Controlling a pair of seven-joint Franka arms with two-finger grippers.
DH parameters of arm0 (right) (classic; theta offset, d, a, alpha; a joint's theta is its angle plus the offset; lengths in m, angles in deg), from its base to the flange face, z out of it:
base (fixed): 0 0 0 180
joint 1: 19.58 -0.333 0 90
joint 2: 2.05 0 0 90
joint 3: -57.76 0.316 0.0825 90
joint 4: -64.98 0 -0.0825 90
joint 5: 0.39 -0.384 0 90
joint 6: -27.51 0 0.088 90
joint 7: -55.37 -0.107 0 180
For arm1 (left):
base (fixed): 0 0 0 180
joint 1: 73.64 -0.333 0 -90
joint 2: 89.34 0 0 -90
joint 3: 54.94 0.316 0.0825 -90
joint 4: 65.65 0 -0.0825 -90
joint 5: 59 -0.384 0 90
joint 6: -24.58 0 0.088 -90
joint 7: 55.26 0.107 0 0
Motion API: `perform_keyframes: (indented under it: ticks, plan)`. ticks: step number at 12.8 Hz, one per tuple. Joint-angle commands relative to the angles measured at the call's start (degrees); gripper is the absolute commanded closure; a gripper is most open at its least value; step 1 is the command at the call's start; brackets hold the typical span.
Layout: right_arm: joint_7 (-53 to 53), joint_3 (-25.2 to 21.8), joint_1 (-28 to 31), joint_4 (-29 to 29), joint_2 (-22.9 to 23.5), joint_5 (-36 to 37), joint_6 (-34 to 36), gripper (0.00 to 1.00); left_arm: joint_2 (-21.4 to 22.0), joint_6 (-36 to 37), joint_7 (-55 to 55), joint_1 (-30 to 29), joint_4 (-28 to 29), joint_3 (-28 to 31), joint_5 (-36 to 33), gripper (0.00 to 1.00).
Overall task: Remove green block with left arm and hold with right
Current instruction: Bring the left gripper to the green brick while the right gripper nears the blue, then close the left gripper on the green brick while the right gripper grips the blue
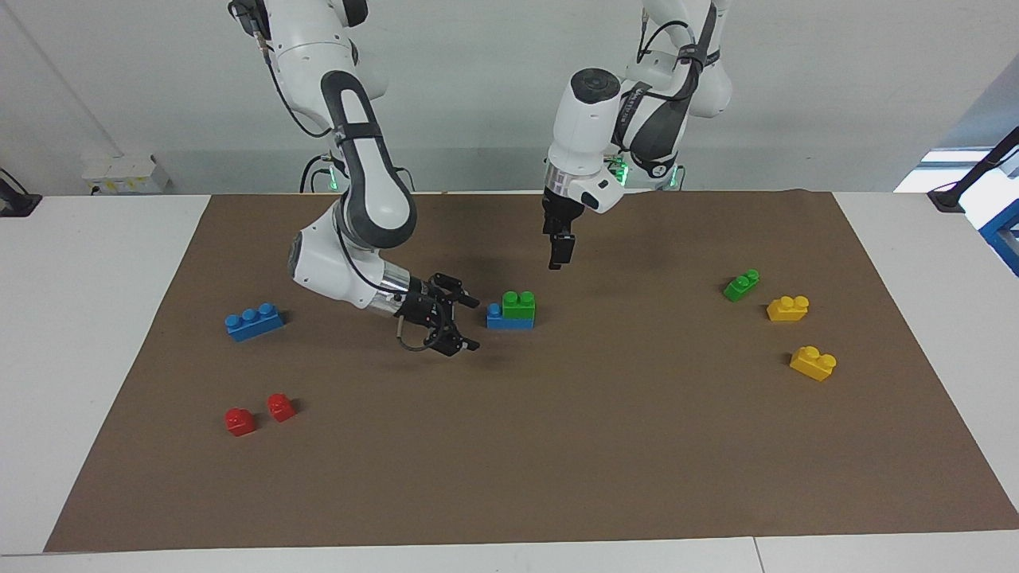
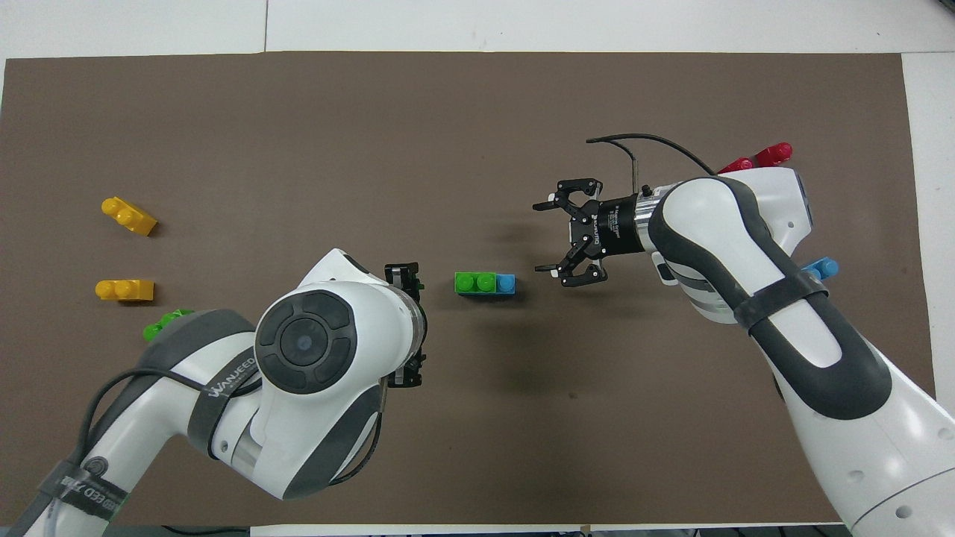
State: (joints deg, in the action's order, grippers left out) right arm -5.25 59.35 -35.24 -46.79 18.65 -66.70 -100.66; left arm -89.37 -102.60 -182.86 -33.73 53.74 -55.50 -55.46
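Note:
The blue brick should be grabbed next by its exposed end [image 2: 506,283] with my right gripper, to hold the stack as the green block [image 2: 474,283] comes off.
The green block [image 1: 519,306] is a bright green two-stud brick that sits on a blue brick [image 1: 495,317] at the middle of the brown mat; both also show in the overhead view, the green block [image 2: 474,283] and the blue brick [image 2: 506,283]. My right gripper [image 1: 475,323] is open and empty. It lies low and level beside the stack, toward the right arm's end, a short gap from the blue brick, and it also shows in the overhead view [image 2: 539,237]. My left gripper [image 1: 559,261] hangs fingers down above the mat, close to the stack on the robots' side and higher than it.
A second green two-stud brick [image 1: 741,284] and two yellow bricks [image 1: 788,308] [image 1: 813,363] lie toward the left arm's end. A blue three-stud brick [image 1: 253,321] and two red pieces [image 1: 240,421] [image 1: 280,407] lie toward the right arm's end.

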Motion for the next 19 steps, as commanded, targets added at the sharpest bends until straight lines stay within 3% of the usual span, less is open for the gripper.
perform_keyframes:
  ticks: [1, 4, 9, 13, 19]
  plan:
    - [3.04, -0.10, -0.08, 0.16, 1.36, -1.63, -0.60, 0.00, -2.07, -1.48, -2.29, 1.05, -2.49, 0.83, -1.08, 0.00]
    - [5.23, -0.10, 0.71, -3.00, 0.22, -1.63, 1.86, 0.00, -8.48, -1.66, -2.91, 0.96, -8.28, 0.92, -2.39, 0.00]
    - [6.47, -0.10, 0.80, -6.52, -1.19, -1.63, 2.04, 0.00, -11.31, -2.81, -3.18, 0.00, -10.84, 1.18, -3.62, 0.00]
    - [6.47, -0.10, -0.34, -6.88, -1.19, -5.05, 0.38, 0.00, -15.96, -2.81, -4.57, 0.52, -13.05, 1.36, -5.29, 0.00]
    - [6.12, -0.10, -5.34, -7.50, -1.02, -9.61, -5.24, 0.00, -16.23, -2.98, -10.12, 1.49, -12.52, 1.27, -7.05, 0.00]
